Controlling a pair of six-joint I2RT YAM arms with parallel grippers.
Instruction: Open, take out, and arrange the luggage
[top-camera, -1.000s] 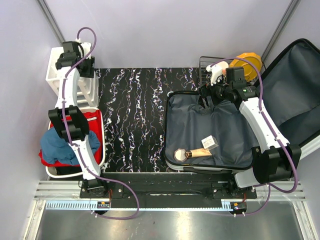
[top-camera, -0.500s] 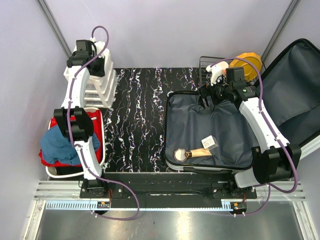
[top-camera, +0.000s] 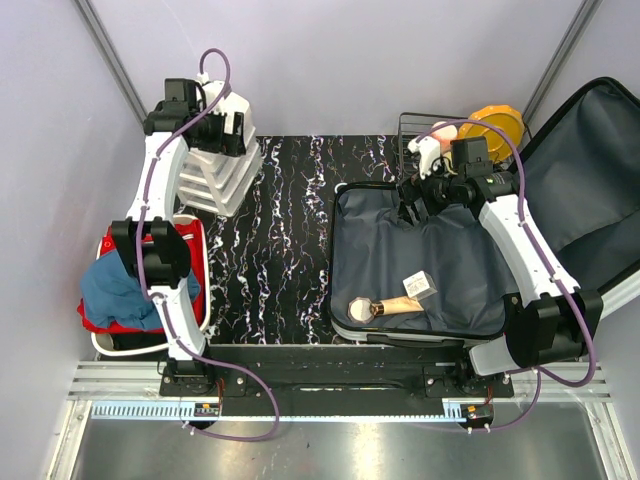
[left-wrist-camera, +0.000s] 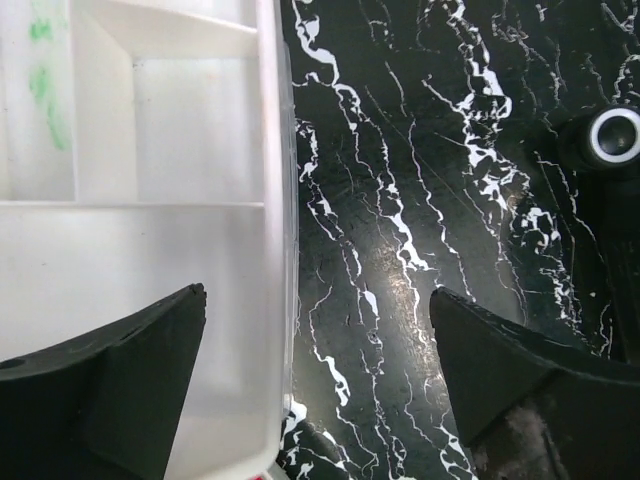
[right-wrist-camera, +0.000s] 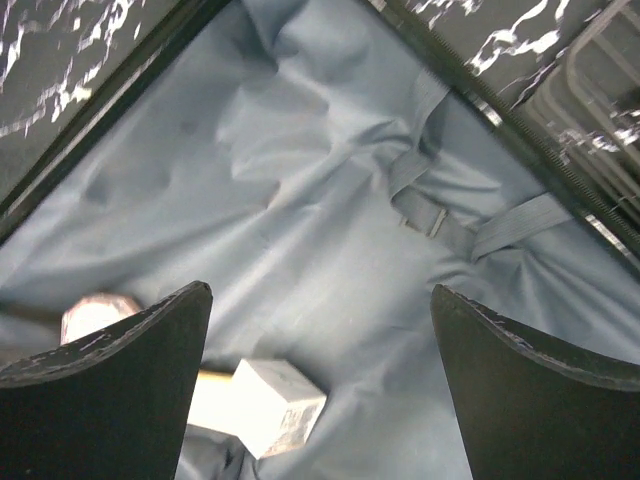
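Observation:
My right gripper grabs the small white box (top-camera: 419, 285) (right-wrist-camera: 275, 400) by opposite sides near its edge next, leaving the rest for handing over to my left gripper.
The luggage (top-camera: 440, 250) lies open on the right of the table, its dark grey lining (right-wrist-camera: 300, 200) showing and its lid (top-camera: 590, 180) leaning back to the right. A small white box (top-camera: 419, 285), a tan tube and a round jar (top-camera: 385, 307) lie in its near part. My right gripper (top-camera: 410, 205) hovers open over the far part of the lining; in the right wrist view its jaws (right-wrist-camera: 320, 290) stand wide, with the white box (right-wrist-camera: 275, 400) below them. My left gripper (top-camera: 238, 135) is at the far left, open (left-wrist-camera: 318, 295), one finger over a white drawer unit (top-camera: 215, 170) and one over the table.
The drawer unit (left-wrist-camera: 150, 200) sits askew at the marble top's far left corner. A white tub (top-camera: 105, 345) with red and blue cloth stands at the near left. A wire rack (top-camera: 410, 130) and a yellow item (top-camera: 497, 122) sit behind the luggage. A black wheel (left-wrist-camera: 612, 137) shows nearby.
My left arm has swung right, and the white drawer unit has moved with it from the far left wall onto the marble top. The left jaws now stand wide. My right arm is unchanged.

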